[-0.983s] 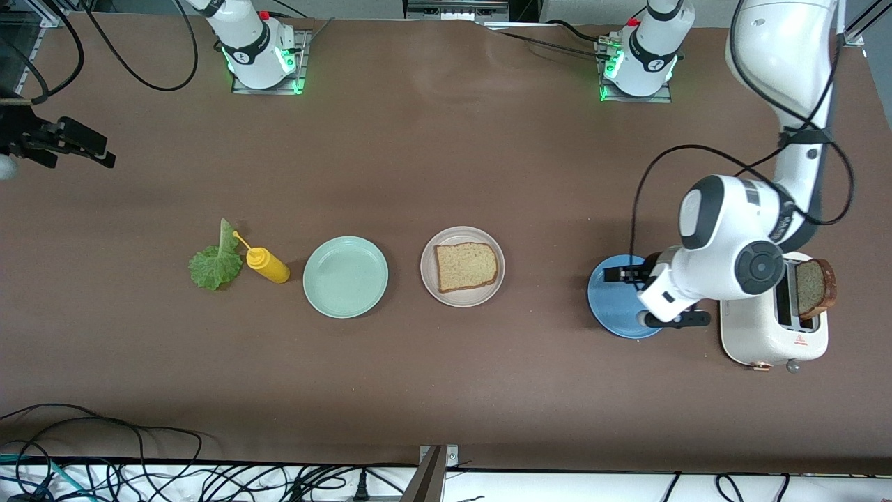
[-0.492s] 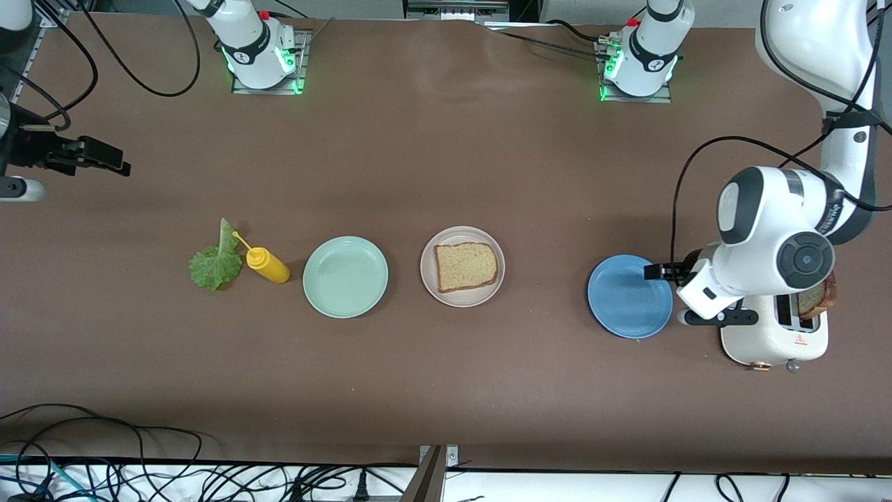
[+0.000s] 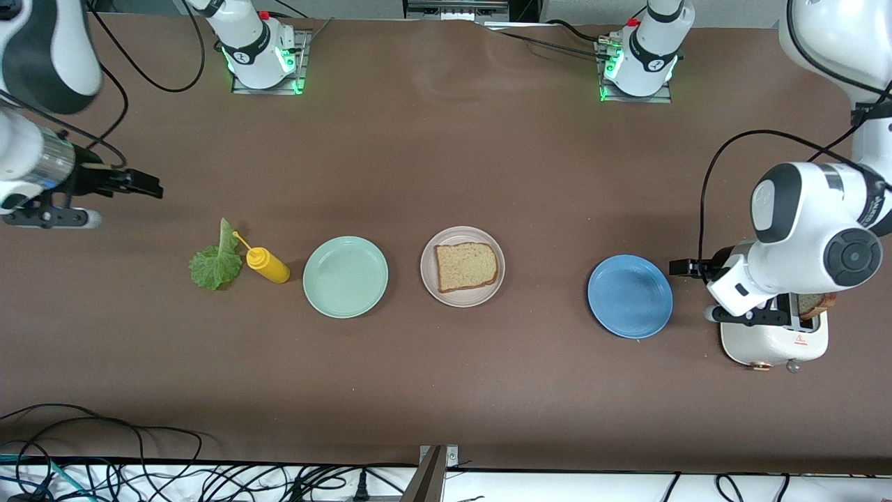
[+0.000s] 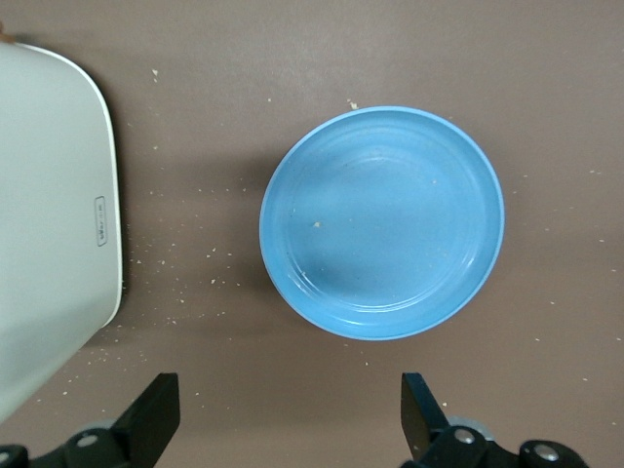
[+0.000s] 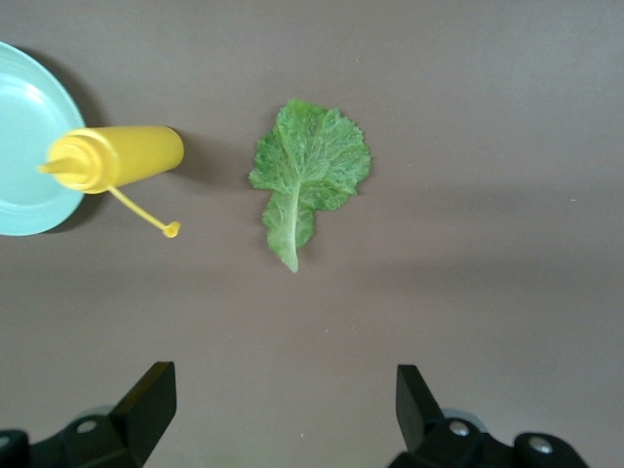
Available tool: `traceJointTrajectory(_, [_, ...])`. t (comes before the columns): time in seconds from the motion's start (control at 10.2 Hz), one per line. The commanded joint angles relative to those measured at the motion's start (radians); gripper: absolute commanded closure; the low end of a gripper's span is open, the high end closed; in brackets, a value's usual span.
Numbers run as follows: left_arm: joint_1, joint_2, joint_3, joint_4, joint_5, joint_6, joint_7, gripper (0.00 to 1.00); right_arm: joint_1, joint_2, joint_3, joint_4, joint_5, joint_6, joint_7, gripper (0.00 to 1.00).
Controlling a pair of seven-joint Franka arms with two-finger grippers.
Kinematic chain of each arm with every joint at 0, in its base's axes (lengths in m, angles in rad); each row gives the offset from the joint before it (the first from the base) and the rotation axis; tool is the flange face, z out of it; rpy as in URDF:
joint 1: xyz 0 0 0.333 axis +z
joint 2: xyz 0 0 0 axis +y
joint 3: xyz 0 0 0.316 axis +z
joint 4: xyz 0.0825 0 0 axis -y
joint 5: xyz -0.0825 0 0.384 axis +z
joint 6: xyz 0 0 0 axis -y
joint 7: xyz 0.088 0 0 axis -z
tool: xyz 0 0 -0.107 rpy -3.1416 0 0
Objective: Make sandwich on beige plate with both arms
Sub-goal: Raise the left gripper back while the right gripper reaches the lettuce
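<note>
The lettuce opens out into a broad, ruffled leaf (image 3: 214,267), so my right gripper should grab the lettuce by its narrow pale stem (image 3: 225,230) next.
One slice of speckled bread (image 3: 466,266) lies flat on the beige plate (image 3: 430,272) at mid-table. Another slice (image 3: 814,305) stands in the white toaster (image 3: 766,341), mostly hidden by the left arm. The green lettuce leaf (image 3: 214,263) (image 5: 310,175) lies on the table toward the right arm's end. My left gripper (image 3: 686,268) (image 4: 290,419) hangs open and empty over bare table between the blue plate and the toaster. My right gripper (image 3: 143,185) (image 5: 283,409) is open and empty over bare table beside the lettuce.
A blue plate (image 3: 630,296) (image 4: 382,221) sits empty next to the toaster (image 4: 49,224). A mint-green plate (image 3: 345,277) (image 5: 24,156) and a yellow squeeze bottle (image 3: 266,263) (image 5: 122,156) lie between the lettuce and the beige plate. Crumbs dot the table around the blue plate.
The left arm has swung off the blue plate toward the toaster. The right arm has come in from the table's end toward the lettuce. Both grippers stayed open.
</note>
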Motion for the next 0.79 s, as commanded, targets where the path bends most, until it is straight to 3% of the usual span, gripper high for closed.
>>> traceJointTrajectory(0.0, [0.006, -0.081, -0.013, -0.027, 0.034, -0.037, 0.016, 0.00, -0.004, -0.030, 0.004, -0.171, -0.025, 0.189, -0.002, 0.00])
traceJointTrajectory(0.39, [0.008, -0.162, -0.012, -0.033, 0.035, -0.118, 0.042, 0.00, -0.004, 0.071, 0.005, -0.251, -0.025, 0.358, 0.007, 0.00])
traceJointTrajectory(0.69, [0.009, -0.164, -0.012, -0.034, 0.034, -0.121, 0.045, 0.00, -0.004, 0.181, 0.007, -0.289, -0.023, 0.510, 0.007, 0.00])
